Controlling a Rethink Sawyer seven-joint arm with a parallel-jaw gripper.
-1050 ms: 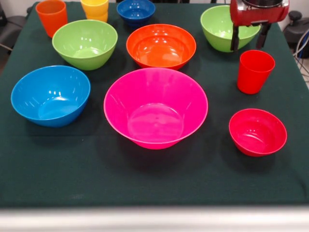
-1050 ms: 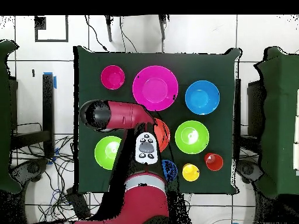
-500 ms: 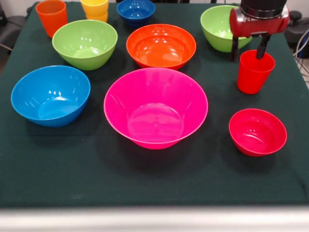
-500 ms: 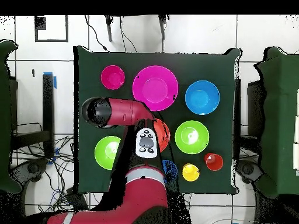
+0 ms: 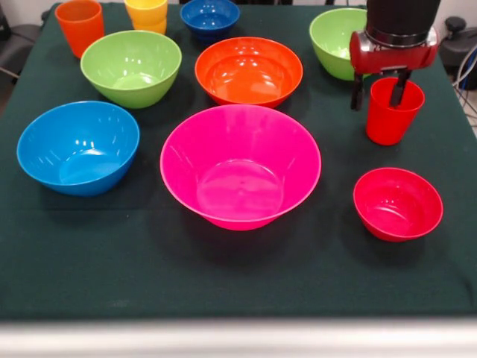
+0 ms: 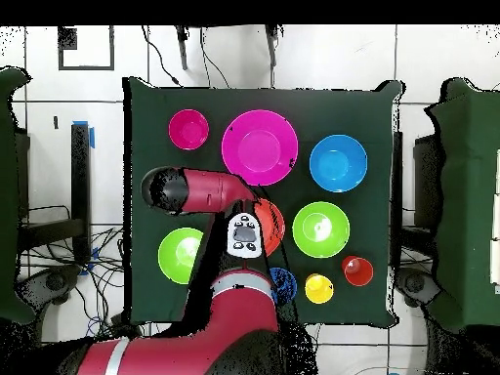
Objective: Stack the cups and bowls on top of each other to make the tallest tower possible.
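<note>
My gripper grabs the cup by its side at its rim [image 5: 372, 102] next, to set the red cup inside the pink bowl [image 5: 241, 165].
The red cup [image 5: 392, 123] stands upright at the right of the table. My gripper [image 5: 379, 92] is open and low over its rim, with one finger [image 5: 357, 93] outside the cup's left wall and the other [image 5: 399, 88] dipping into its mouth. The large pink bowl [image 5: 241, 165] sits in the middle, with the small red bowl [image 5: 397, 203] to the front right. No tower stands; every bowl sits apart. In the overhead view the arm's wrist [image 6: 163, 188] hides the red cup.
Behind the pink bowl lie an orange bowl [image 5: 249, 71], a lime green bowl [image 5: 131, 67] and a second green one [image 5: 335, 41] just behind the gripper. A light blue bowl [image 5: 78, 147] is at the left. A dark blue bowl [image 5: 210, 16], orange cup [image 5: 80, 26] and yellow cup [image 5: 147, 13] line the far edge.
The gripper has dropped almost straight down onto the red cup's rim. The cups and bowls have not moved.
</note>
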